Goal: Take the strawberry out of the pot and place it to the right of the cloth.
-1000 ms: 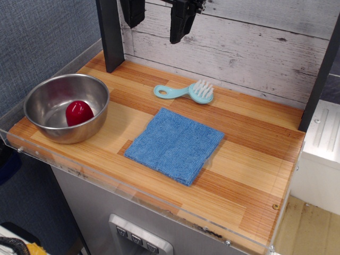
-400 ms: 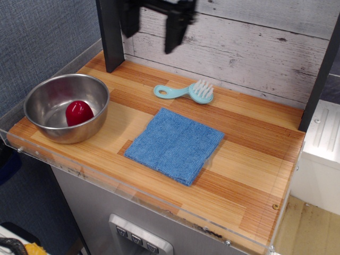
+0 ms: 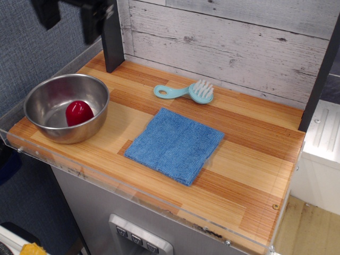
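The red strawberry needs to come out of the pot (image 3: 50,127), so my gripper should grab it around its rounded body (image 3: 79,112) next.
The red rounded object (image 3: 78,112) lies inside the steel pot (image 3: 50,127) at the left end of the wooden counter. The blue cloth (image 3: 175,144) lies flat in the middle of the counter. My gripper (image 3: 68,20) is high at the top left, above and behind the pot, well clear of it. Its two dark fingers (image 3: 91,24) hang down spread apart with nothing between them.
A light-teal brush (image 3: 187,91) with white bristles lies behind the cloth near the plank wall. A black post (image 3: 111,34) stands at the back left and another (image 3: 321,69) at the right edge. Bare wood (image 3: 255,175) lies to the right of the cloth.
My gripper has moved left along the top of the frame, from above the brush to above the pot. Nothing on the counter has moved.
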